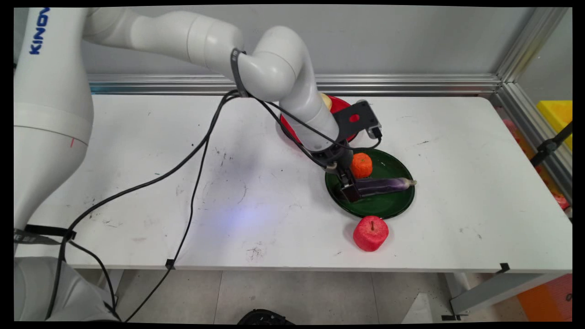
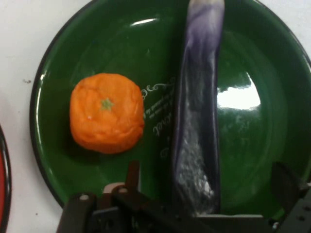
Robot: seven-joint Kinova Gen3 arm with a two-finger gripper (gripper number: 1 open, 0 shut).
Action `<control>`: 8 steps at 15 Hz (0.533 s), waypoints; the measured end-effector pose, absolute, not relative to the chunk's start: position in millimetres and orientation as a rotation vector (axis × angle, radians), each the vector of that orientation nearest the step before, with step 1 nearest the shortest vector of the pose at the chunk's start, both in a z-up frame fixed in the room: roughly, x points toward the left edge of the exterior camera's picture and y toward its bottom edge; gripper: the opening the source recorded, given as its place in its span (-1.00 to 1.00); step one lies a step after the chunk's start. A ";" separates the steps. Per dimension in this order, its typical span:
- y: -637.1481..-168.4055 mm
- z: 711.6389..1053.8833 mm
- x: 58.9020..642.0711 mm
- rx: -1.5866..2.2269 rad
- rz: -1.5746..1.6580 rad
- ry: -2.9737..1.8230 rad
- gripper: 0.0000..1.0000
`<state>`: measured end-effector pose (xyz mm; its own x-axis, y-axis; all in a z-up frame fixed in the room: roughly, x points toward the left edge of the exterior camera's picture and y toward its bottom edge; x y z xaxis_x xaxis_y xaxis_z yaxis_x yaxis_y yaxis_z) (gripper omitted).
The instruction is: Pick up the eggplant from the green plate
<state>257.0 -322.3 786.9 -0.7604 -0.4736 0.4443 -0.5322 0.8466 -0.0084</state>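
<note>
The eggplant has to go from the green plate to the red plate (image 1: 343,104), so my gripper should next grab it by its thick dark end (image 1: 364,187).
A purple eggplant (image 1: 384,185) (image 2: 197,121) lies across a green plate (image 1: 388,211) (image 2: 262,145), next to an orange (image 1: 361,165) (image 2: 107,112) on the same plate. My gripper (image 1: 349,189) (image 2: 209,187) is down at the plate's left side, open, with one finger on either side of the eggplant's thick end. A visible gap separates each finger from the eggplant. In the hand view, the left finger (image 2: 132,175) stands just in front of the orange and left of the eggplant.
A red apple (image 1: 370,233) sits on the table just in front of the green plate. A red plate (image 1: 342,106) (image 2: 3,194) with a pale yellowish item (image 1: 326,101) lies behind, partly hidden by the arm. Black cables trail across the table's left half.
</note>
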 end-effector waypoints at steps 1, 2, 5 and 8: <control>-323.1 783.4 255.6 0.746 0.187 -2.590 1.00; -323.8 779.7 254.0 0.748 0.186 -2.589 1.00; -325.2 770.7 249.8 0.752 0.185 -2.585 1.00; -326.1 766.3 247.3 0.755 0.182 -2.580 -1.00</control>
<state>247.3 -326.1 766.3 -0.7525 -0.4807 0.4501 -0.5393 0.8421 -0.0022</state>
